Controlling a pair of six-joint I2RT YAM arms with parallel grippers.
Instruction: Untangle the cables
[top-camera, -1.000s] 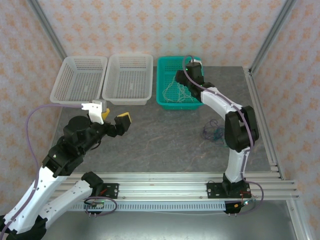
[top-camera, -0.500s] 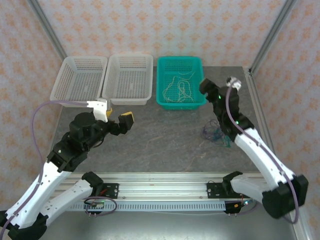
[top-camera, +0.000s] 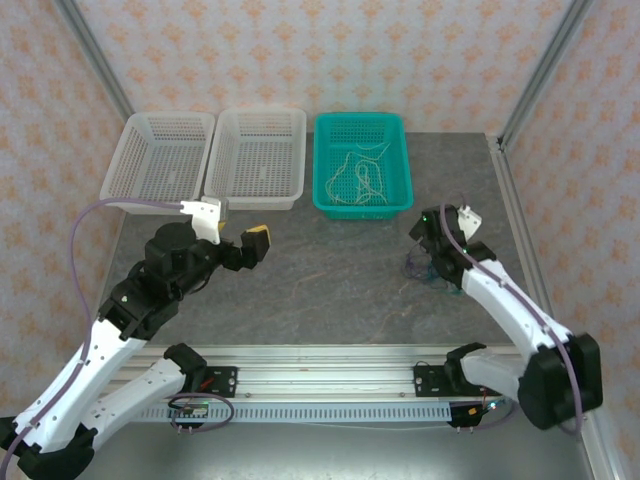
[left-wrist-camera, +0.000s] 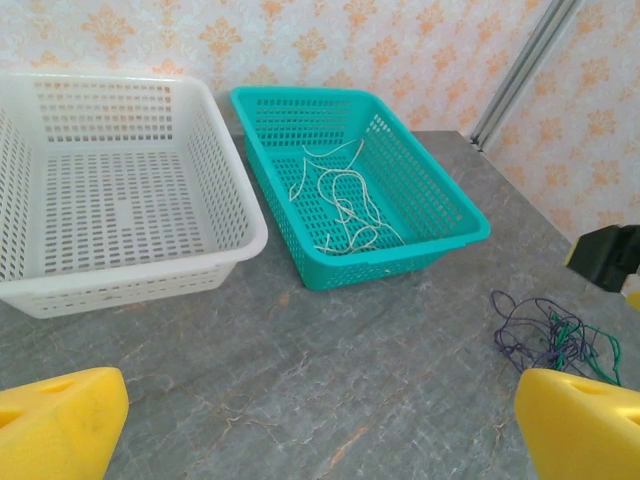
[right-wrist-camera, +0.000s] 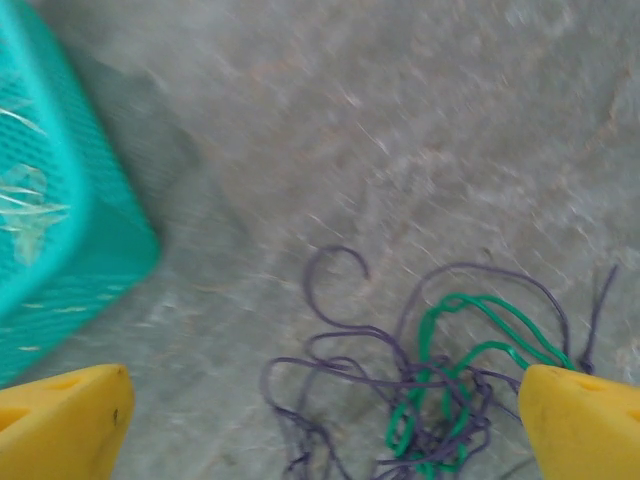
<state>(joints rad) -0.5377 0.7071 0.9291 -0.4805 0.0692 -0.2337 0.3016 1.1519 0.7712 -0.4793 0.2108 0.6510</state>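
Observation:
I will grab the tangled clump with my right gripper by its bunched middle (top-camera: 431, 272) (right-wrist-camera: 432, 402), so the purple ends stay free for my left gripper to untangle.
A tangled clump of dark purple and green cables (top-camera: 425, 268) (left-wrist-camera: 555, 340) (right-wrist-camera: 440, 390) lies on the grey table at the right. Several cream-white cables (top-camera: 360, 178) (left-wrist-camera: 345, 205) lie loose inside the teal basket (top-camera: 403, 170) (left-wrist-camera: 400, 265) (right-wrist-camera: 70, 230). My right gripper (top-camera: 432, 240) (right-wrist-camera: 320, 440) hovers open just above the clump, its yellow fingers on either side and nothing held between them. My left gripper (top-camera: 232, 232) (left-wrist-camera: 320, 430) stands open over bare table left of centre, facing the baskets.
Two white baskets (top-camera: 170, 116) (top-camera: 260, 112) stand side by side left of the teal one at the back; the nearer one's wall (left-wrist-camera: 225, 190) is seen from the left wrist. A metal rail (top-camera: 330, 365) runs along the near edge. Frame posts rise at the back corners.
My right arm has swung out of the teal basket and come down over the purple and green clump. The left arm has shifted only slightly.

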